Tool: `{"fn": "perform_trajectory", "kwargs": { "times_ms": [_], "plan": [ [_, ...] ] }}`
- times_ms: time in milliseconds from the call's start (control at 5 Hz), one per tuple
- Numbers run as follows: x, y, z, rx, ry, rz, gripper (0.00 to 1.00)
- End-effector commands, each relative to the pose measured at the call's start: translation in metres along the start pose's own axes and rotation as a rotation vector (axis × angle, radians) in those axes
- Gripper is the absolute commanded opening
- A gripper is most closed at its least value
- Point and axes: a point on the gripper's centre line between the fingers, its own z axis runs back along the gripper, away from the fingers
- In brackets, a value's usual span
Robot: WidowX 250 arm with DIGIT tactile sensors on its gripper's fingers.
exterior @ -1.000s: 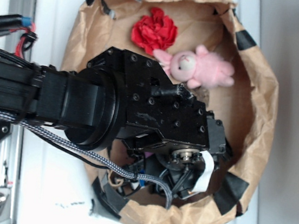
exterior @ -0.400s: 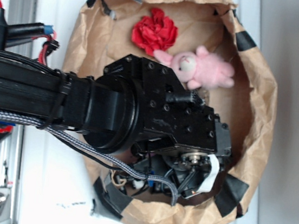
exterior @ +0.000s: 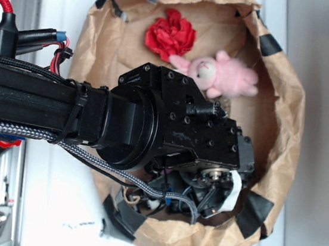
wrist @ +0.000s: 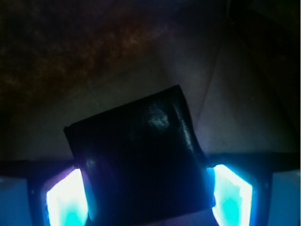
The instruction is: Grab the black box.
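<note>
The robot already holds the black box (wrist: 136, 155) with its gripper by the box's two opposite sides and next needs to lift it up from the bottom of the paper bag.
The black box (wrist: 136, 155), glossy and slightly wrinkled, fills the middle of the wrist view and lies a little rotated on the brown paper. My gripper (wrist: 148, 197) is closed on it and holds it. The glowing left pad (wrist: 66, 202) and right pad (wrist: 230, 193) sit close against its two sides. In the exterior view my gripper (exterior: 221, 196) is low inside the paper bowl (exterior: 285, 114), and the arm hides the box.
A pink plush bunny (exterior: 221, 75) and a red crumpled flower (exterior: 170, 34) lie at the far side of the bowl. Black tape patches (exterior: 251, 213) sit on the bowl's raised rim, close to my gripper. The bowl stands on a white table (exterior: 61, 38).
The arm has moved right and deeper into the bowl, most of it in the first half second. The bunny and the flower have not moved.
</note>
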Motion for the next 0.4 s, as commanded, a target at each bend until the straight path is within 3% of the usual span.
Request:
{"fn": "perform_trajectory", "kwargs": {
  "times_ms": [0,200],
  "plan": [
    [-0.002,0.000,0.019,0.054,-0.042,0.037,0.00],
    [-0.008,0.004,0.047,0.080,-0.082,0.087,0.00]
  ]
}}
